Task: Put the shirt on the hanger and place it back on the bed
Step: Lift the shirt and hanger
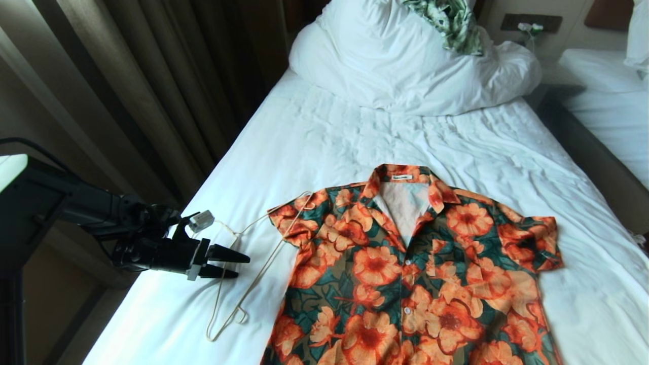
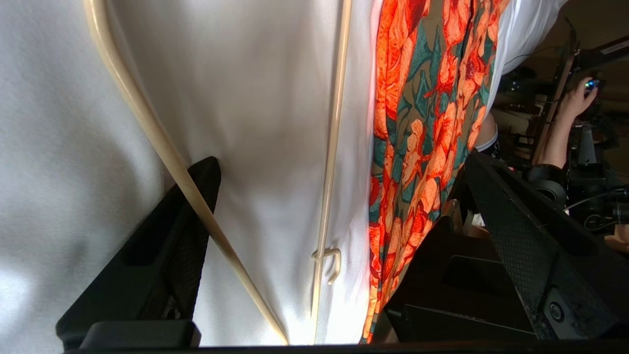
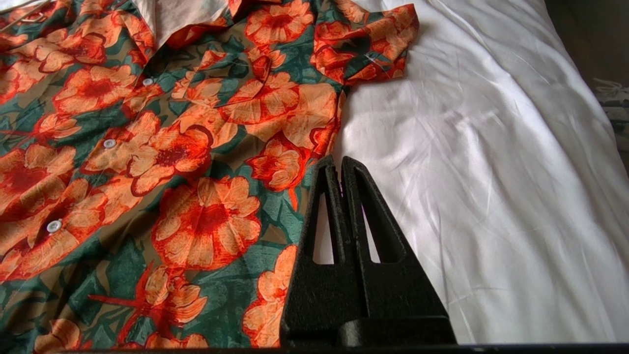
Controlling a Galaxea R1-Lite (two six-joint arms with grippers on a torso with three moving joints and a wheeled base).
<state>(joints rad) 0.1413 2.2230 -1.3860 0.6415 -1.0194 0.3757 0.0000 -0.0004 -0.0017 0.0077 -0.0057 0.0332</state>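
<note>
My fingers reach past the hanger's wire [image 1: 225,262], the lower one under it on the sheet. My left gripper will close on the hanger.
The shirt [image 1: 405,263], orange flowers on dark green, lies flat and buttoned on the bed [image 1: 329,137], collar toward the pillow. The cream wire hanger [image 1: 253,284] lies on the sheet beside the shirt's sleeve, its far end touching that sleeve. My left gripper [image 1: 242,266] is open at the bed's edge, pointing at the hanger from the side. In the left wrist view the hanger [image 2: 334,147] runs between the spread fingers [image 2: 196,196], with nothing gripped. My right gripper [image 3: 339,162] is shut and empty, above the shirt's [image 3: 172,147] side edge.
A heaped white duvet and pillow [image 1: 405,61] fill the bed's head, with a green-and-white leafy cloth [image 1: 451,20] on top. Dark curtains [image 1: 127,76] hang along the bed's left side. A second bed [image 1: 608,101] stands at the right. A person's hand [image 2: 575,98] shows beyond the bed.
</note>
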